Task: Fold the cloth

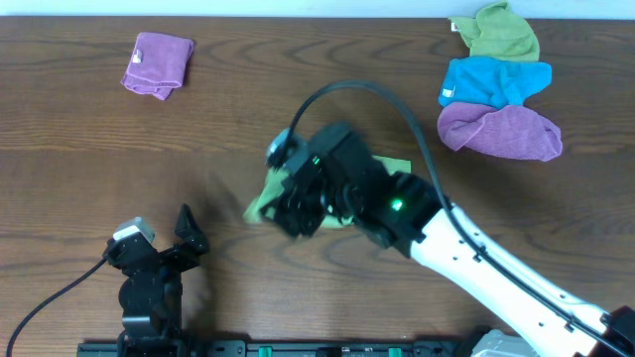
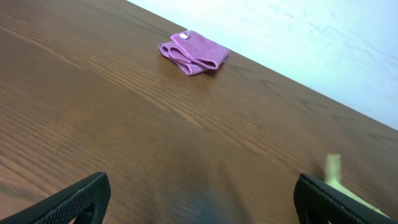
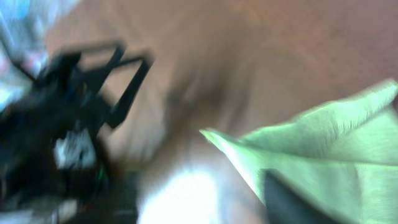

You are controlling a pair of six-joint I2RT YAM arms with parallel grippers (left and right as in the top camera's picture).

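I will grab the light green cloth by its corner (image 1: pixel 255 211) (image 3: pixel 214 137) with my right gripper next. The cloth isn't lying flat yet, so I need to pull that corner out to spread it before folding.
A light green cloth (image 1: pixel 260 205) lies at the table's middle, mostly covered by my right arm. A corner shows at the arm's far side (image 1: pixel 395 165). My right gripper (image 1: pixel 293 213) hovers over the cloth's left end. The right wrist view is badly blurred: the green cloth (image 3: pixel 323 143) fills the right side, one dark finger lies against it, and the jaws (image 3: pixel 205 193) look apart. My left gripper (image 1: pixel 159 243) is open and empty near the front left edge, away from the cloth. Its fingers (image 2: pixel 199 199) frame bare wood.
A folded purple cloth (image 1: pixel 157 63) lies at the back left, also in the left wrist view (image 2: pixel 194 53). At the back right sits a pile of a green cloth (image 1: pixel 501 32), a blue cloth (image 1: pixel 493 81) and a purple cloth (image 1: pixel 501 131).
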